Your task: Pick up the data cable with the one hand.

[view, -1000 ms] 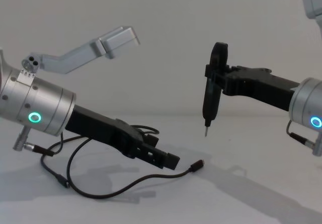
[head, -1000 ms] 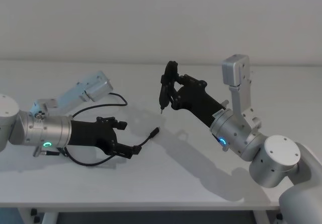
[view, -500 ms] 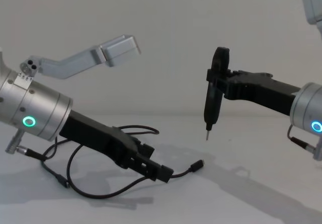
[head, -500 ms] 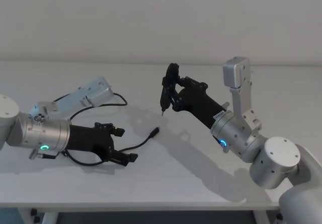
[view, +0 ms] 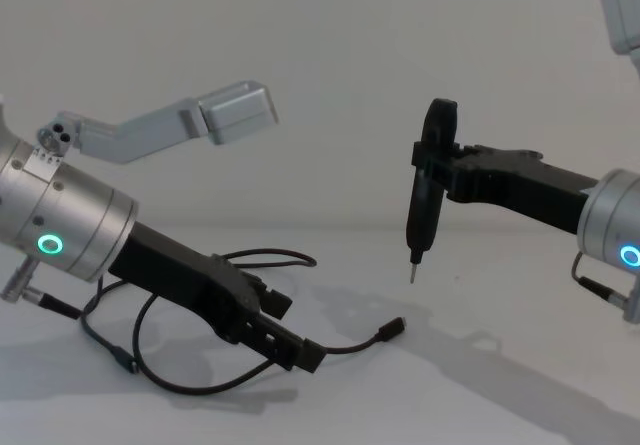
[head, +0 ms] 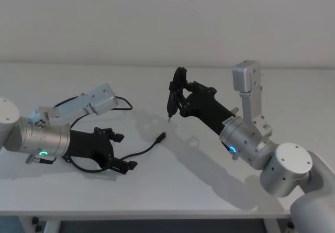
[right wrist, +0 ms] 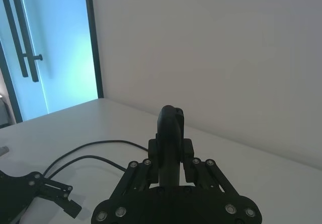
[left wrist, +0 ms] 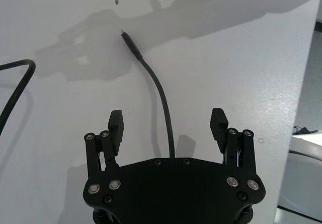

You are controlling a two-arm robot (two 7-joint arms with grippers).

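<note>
I should grab the data cable next by the cord behind its plug (view: 333, 350) with my left gripper, because the tool's pin tip (view: 412, 274) hangs close beyond the plug.
The data cable (head: 147, 148) lies in loose loops on the white table, its free plug (head: 163, 136) pointing toward the middle. My left gripper (head: 124, 151), the one hand with the green ring, hovers low over the cable and is open. In the left wrist view the cable (left wrist: 160, 90) runs straight out between the two fingers (left wrist: 115, 122), untouched by either. From the chest the left gripper (view: 290, 330) slopes down over the cable (view: 352, 347). My right gripper (head: 175, 89) stays raised at centre, shut on a black pin-tipped tool (view: 424, 200).
The white table (head: 172, 191) has its front edge in front of my left gripper and runs on past the left of the picture. The tool's pin tip (head: 168, 117) hangs above the table just beyond the plug. A glass door (right wrist: 50, 48) stands far behind.
My left gripper has drawn back toward the left and lowered along the cable, staying open. The cable and the right arm have barely moved.
</note>
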